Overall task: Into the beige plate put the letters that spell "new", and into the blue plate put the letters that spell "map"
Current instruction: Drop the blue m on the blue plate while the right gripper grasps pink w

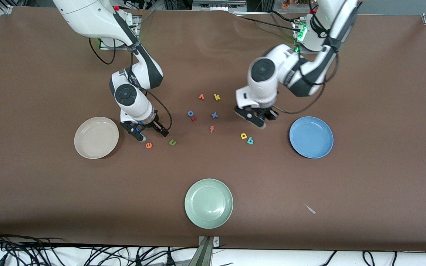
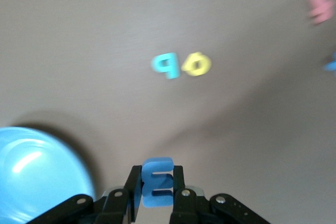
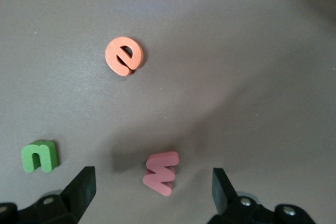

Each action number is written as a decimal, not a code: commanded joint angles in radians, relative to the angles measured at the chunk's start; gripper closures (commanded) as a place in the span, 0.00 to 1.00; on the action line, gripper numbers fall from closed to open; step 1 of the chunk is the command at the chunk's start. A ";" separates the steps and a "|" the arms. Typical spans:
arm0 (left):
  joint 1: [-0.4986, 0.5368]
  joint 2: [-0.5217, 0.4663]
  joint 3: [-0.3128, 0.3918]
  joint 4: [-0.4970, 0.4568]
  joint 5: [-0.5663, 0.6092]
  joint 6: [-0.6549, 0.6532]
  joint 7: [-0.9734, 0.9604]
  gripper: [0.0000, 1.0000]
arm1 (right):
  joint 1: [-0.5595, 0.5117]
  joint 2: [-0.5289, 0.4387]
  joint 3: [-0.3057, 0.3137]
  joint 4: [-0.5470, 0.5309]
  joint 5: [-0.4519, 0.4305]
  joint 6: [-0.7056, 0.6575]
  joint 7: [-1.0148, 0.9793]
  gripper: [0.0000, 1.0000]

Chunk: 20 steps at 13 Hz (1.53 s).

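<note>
The w lies level with my right gripper's fingers, between them, so it is now time to close on the pink w (image 3: pixel 160 172).
My left gripper (image 1: pixel 260 120) (image 2: pixel 157 184) is shut on the blue m (image 2: pixel 157 169), held over the table beside the blue plate (image 1: pixel 311 137) (image 2: pixel 37 177). The yellow a (image 1: pixel 243 136) (image 2: pixel 197 64) and teal p (image 1: pixel 250 140) (image 2: pixel 166 65) lie side by side on the table near it. My right gripper (image 1: pixel 152 135) (image 3: pixel 153 190) is open and low, with the pink w (image 3: pixel 161 172) lying on the table between its fingers; the w is hidden in the front view. The orange e (image 1: pixel 149 145) (image 3: pixel 124 55) and green n (image 1: pixel 172 142) (image 3: pixel 39 156) lie close by. The beige plate (image 1: pixel 96 137) sits beside the right gripper.
Spare letters lie mid-table: a yellow k (image 1: pixel 217 97), a blue x (image 1: pixel 214 115), a pink f (image 1: pixel 212 129), a blue ring-shaped letter (image 1: pixel 190 113), a small red one (image 1: pixel 194 118) and an orange one (image 1: pixel 201 96). A pale green plate (image 1: pixel 208 203) sits nearest the front camera.
</note>
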<state>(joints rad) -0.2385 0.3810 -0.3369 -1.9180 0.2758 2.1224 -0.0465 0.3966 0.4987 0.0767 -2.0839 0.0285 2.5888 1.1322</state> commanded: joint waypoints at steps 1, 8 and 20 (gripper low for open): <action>0.127 -0.002 -0.013 -0.001 0.031 -0.025 0.217 0.83 | 0.008 -0.026 0.003 -0.033 0.008 0.019 0.011 0.15; 0.260 0.065 -0.007 -0.015 0.156 -0.015 0.318 0.62 | 0.007 0.000 0.003 -0.028 0.007 0.036 0.001 0.42; 0.079 0.151 -0.070 0.236 0.019 -0.119 -0.170 0.00 | 0.004 0.032 0.001 0.031 0.007 0.013 -0.005 0.96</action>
<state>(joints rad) -0.1379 0.4557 -0.4124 -1.7746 0.3158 2.0302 -0.0987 0.3986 0.5085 0.0778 -2.0864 0.0285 2.6065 1.1334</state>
